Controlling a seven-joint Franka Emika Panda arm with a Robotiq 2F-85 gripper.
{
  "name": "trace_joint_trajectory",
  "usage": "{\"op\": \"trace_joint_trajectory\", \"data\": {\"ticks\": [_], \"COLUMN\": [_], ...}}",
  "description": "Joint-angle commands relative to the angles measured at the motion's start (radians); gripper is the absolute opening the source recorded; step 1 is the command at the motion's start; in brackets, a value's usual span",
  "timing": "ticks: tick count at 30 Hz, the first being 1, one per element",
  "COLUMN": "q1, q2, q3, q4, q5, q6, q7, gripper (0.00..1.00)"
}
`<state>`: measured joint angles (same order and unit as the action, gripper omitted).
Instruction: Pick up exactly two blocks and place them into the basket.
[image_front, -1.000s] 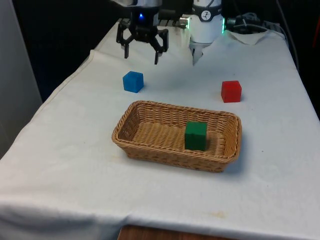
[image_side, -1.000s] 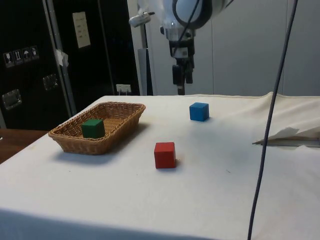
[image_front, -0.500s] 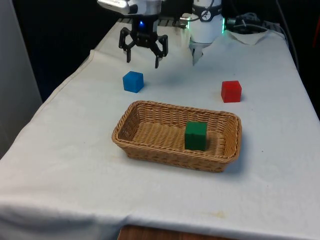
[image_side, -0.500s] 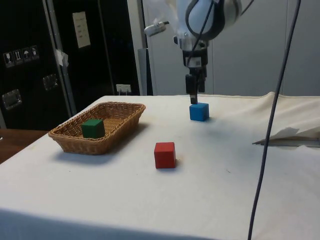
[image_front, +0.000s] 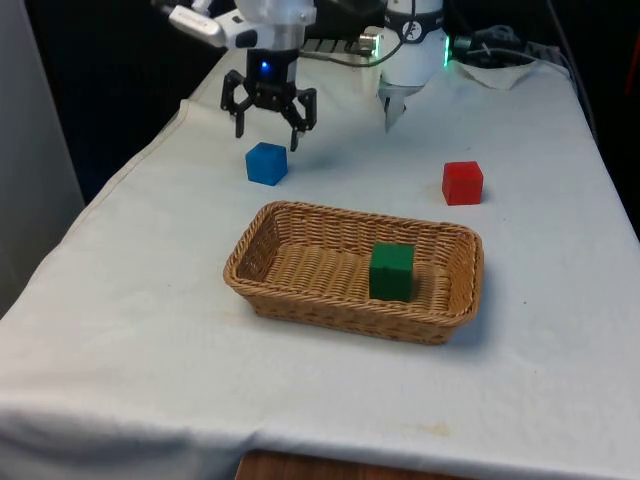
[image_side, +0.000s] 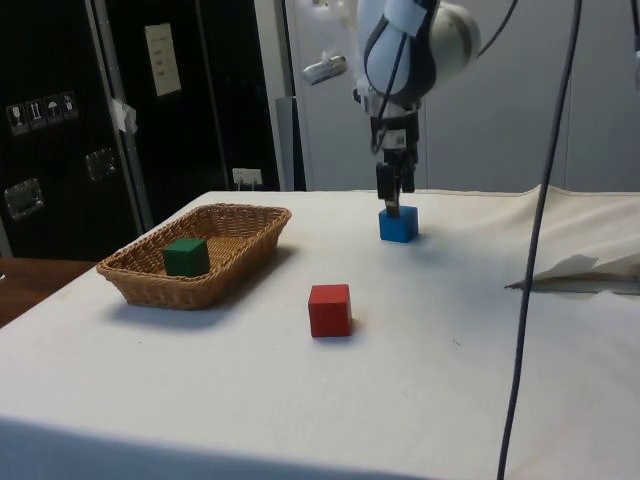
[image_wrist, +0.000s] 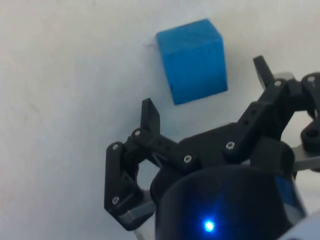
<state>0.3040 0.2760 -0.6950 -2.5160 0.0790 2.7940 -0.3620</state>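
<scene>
I need to add the blue block (image_front: 266, 163) to the basket, so my gripper has to grab it by two opposite sides next.
A blue block (image_front: 266, 163) (image_side: 398, 224) (image_wrist: 192, 59) rests on the white cloth, behind the basket's left end in the front view. My gripper (image_front: 268, 141) (image_side: 394, 208) (image_wrist: 205, 85) hangs open just above and slightly behind it, with nothing between the fingers. A wicker basket (image_front: 289, 298) (image_side: 226, 265) sits mid-table and holds a green block (image_front: 391, 271) (image_side: 185, 256). A red block (image_front: 462, 183) (image_side: 329, 309) stands on the cloth at the front view's right, behind the basket.
A crumpled white cloth fold (image_front: 497, 72) (image_side: 575, 272) lies at the far right corner near the robot's base. A dark cable (image_side: 535, 260) hangs down across the side view.
My gripper has come down and shifted toward the front view's left, from high behind the blue block to just over it. The blocks and basket have stayed put.
</scene>
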Motion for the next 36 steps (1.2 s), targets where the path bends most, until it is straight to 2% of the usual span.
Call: {"op": "trace_joint_trajectory", "data": {"ticks": [1,4,5,6,12,13,14,21,22,23,29,30,31,36], "q1": [-0.019,-0.029,-0.008,-0.031,-0.028,-0.01,-0.028,-0.031,-0.01,-0.031,-0.032,-0.011,-0.032,-0.031], "q2": [0.001,0.029,0.051,0.033,0.048,0.064,0.049,0.06,0.07,0.064,0.108,0.117,0.116,0.161], "q3": [0.016,0.021,-0.002,0.022,0.03,0.008,0.031,0.046,0.019,0.048,0.067,0.04,0.069,0.082], "q4": [0.002,0.015,0.023,0.018,0.025,0.027,0.025,0.038,0.032,0.042,0.079,0.075,0.084,0.107], "q5": [0.026,0.077,0.061,0.092,0.19,0.175,0.2,0.276,0.249,0.287,0.364,0.34,0.378,0.46], "q6": [0.013,0.016,0.014,0.013,-0.007,-0.001,-0.011,-0.039,-0.03,-0.041,-0.051,-0.051,-0.052,-0.05], "q7": [-0.03,-0.072,-0.052,-0.084,-0.148,-0.133,-0.154,-0.2,-0.177,-0.205,-0.25,-0.228,-0.258,-0.31], "gripper": [1.0,1.0,1.0,1.0,1.0,1.0,1.0,1.0,1.0,1.0,1.0,1.0,1.0,1.0]}}
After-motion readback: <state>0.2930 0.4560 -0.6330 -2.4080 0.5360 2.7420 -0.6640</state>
